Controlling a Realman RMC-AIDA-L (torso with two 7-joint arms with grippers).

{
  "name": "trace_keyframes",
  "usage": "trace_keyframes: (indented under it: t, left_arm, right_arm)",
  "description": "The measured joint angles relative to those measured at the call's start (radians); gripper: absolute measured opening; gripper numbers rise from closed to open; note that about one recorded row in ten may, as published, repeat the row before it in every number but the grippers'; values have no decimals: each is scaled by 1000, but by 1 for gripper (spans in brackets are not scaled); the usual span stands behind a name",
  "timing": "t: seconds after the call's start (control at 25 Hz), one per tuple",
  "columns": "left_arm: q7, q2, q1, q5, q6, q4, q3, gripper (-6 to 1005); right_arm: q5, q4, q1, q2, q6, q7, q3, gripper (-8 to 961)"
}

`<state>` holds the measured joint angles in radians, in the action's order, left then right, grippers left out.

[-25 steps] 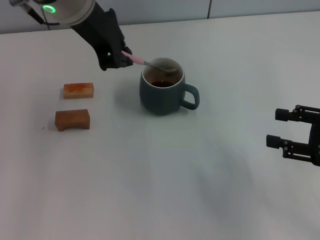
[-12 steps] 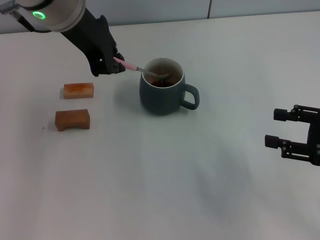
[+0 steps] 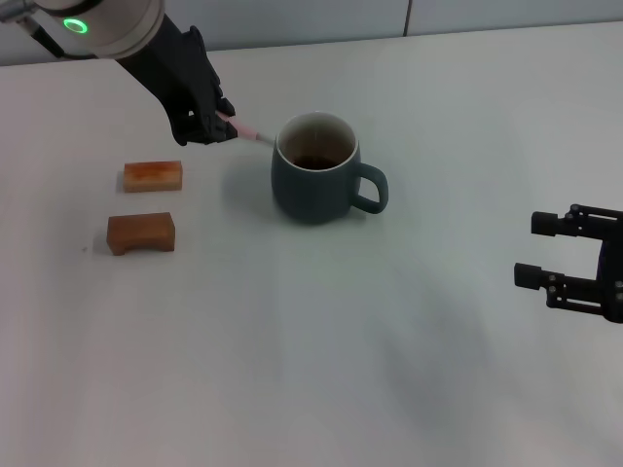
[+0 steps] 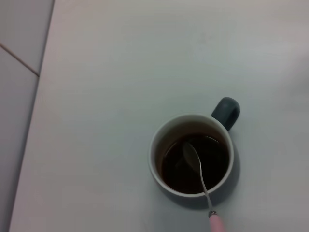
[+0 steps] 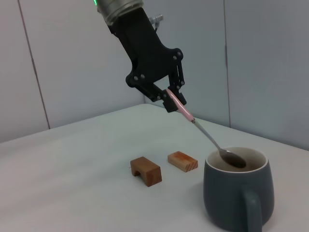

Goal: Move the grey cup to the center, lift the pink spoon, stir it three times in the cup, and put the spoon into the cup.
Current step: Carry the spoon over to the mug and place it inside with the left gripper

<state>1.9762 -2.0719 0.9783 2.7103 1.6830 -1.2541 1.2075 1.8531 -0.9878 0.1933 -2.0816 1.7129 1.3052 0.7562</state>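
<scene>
In the left wrist view the spoon's bowl (image 4: 191,155) sits inside the grey cup's rim (image 4: 153,154), so it is time for my left gripper to release the spoon now.
The grey cup (image 3: 311,190) stands upright mid-table, handle to the right, dark liquid inside. My left gripper (image 3: 220,124) is up and to the left of it, shut on the pink spoon (image 3: 245,128) by its handle. The spoon slants down toward the cup's left rim. In the right wrist view the left gripper (image 5: 173,101) holds the spoon (image 5: 182,112) with its bowl at the mouth of the cup (image 5: 236,200). The left wrist view shows the spoon (image 4: 199,169) over the liquid in the cup (image 4: 227,111). My right gripper (image 3: 535,250) is open at the right edge.
Two small brown wooden blocks lie left of the cup: a flat one (image 3: 153,176) and an arched one (image 3: 141,233) nearer to me. They also show in the right wrist view, the flat block (image 5: 183,161) and the arched block (image 5: 146,170). A grey wall runs behind the table.
My left gripper has moved left, away from the cup, with the spoon. The spoon's bowl has shifted from the cup's far side toward its left rim. The right arm has barely moved.
</scene>
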Motion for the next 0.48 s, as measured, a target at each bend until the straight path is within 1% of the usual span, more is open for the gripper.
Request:
trace_keyframes:
  t: [0.24,0.4,0.48]
  left_arm:
    - [4,-1,2,-5,14,4,2,180]
    - [5,-1,2,-11,16,-3,-3,303]
    - [5,1,-3,-35,18,-16,-18,365]
  right_arm:
    - [0,-1,0,1,2,0,0,680]
    - [0,-2,0,1,2,0,1,680]
    - [0,-4,0,2,1,0,1,682]
